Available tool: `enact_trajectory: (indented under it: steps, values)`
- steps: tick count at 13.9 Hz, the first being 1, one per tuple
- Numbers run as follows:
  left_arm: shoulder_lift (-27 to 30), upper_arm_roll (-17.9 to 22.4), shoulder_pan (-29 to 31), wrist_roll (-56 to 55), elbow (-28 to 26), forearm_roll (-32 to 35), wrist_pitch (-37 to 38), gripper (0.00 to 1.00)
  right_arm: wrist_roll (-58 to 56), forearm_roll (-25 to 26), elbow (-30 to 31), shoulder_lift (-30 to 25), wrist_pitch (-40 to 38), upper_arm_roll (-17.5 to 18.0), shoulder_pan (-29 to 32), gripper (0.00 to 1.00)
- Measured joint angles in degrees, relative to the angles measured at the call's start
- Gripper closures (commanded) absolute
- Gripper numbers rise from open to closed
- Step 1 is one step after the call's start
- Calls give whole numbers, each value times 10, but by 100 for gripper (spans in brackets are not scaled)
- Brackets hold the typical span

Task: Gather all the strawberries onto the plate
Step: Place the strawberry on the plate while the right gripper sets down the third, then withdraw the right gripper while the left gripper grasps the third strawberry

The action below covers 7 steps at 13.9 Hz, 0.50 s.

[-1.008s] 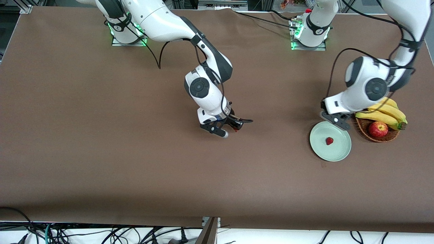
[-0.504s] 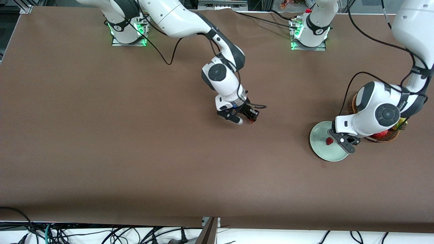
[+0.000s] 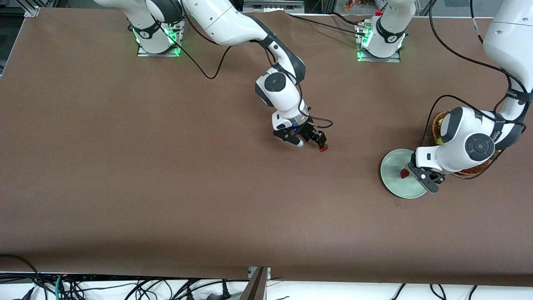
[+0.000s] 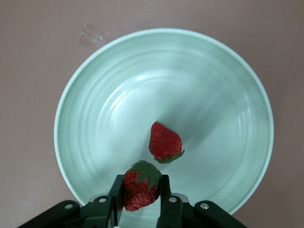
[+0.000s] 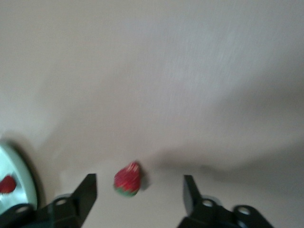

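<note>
My left gripper should open now: the second strawberry hangs low inside the pale green plate's rim and would rest there.
The pale green plate [image 3: 393, 185] lies toward the left arm's end of the table with one strawberry [image 3: 403, 173] on it. My left gripper [image 3: 429, 184] hangs over the plate's rim, shut on a second strawberry [image 4: 141, 186] with its green cap up, just above the loose strawberry [image 4: 165, 142] on the plate [image 4: 95, 95]. My right gripper [image 3: 310, 143] is low over mid-table and open. A third strawberry [image 3: 323, 147] sits free below its spread fingers; in the right wrist view this strawberry [image 5: 127, 179] touches neither finger [image 5: 88, 191]. The plate's edge [image 5: 21, 171] shows there too.
A brown wicker basket [image 3: 436, 125] stands beside the plate, farther from the front camera, mostly hidden under the left arm. Cables hang along the table's near edge [image 3: 258, 273]. Bare brown tabletop lies between the free strawberry and the plate.
The right arm carried its strawberry toward the plate, then opened and let it go. The left arm swung from beside the basket to over the plate, still gripping its strawberry.
</note>
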<state>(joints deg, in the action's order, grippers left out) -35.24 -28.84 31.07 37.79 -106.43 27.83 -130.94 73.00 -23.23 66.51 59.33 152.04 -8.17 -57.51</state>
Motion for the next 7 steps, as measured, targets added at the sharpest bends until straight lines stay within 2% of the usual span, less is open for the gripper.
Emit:
enact_trajectory:
  steps: [1,2,5,7]
  values:
    - [0,0,1,1,0,0,0,53,-4,0,-19,-8,-48,-6,13,1]
    - [-1,0,1,2,0,0,-1,1,-19,1,-35,-22,-102,-9,28,1]
    - [-1,0,1,5,0,0,-1,0,-115,2,-51,-83,-241,-16,82,0]
    - [-1,0,1,7,2,0,-1,0,-183,2,-51,-122,-328,-48,103,0]
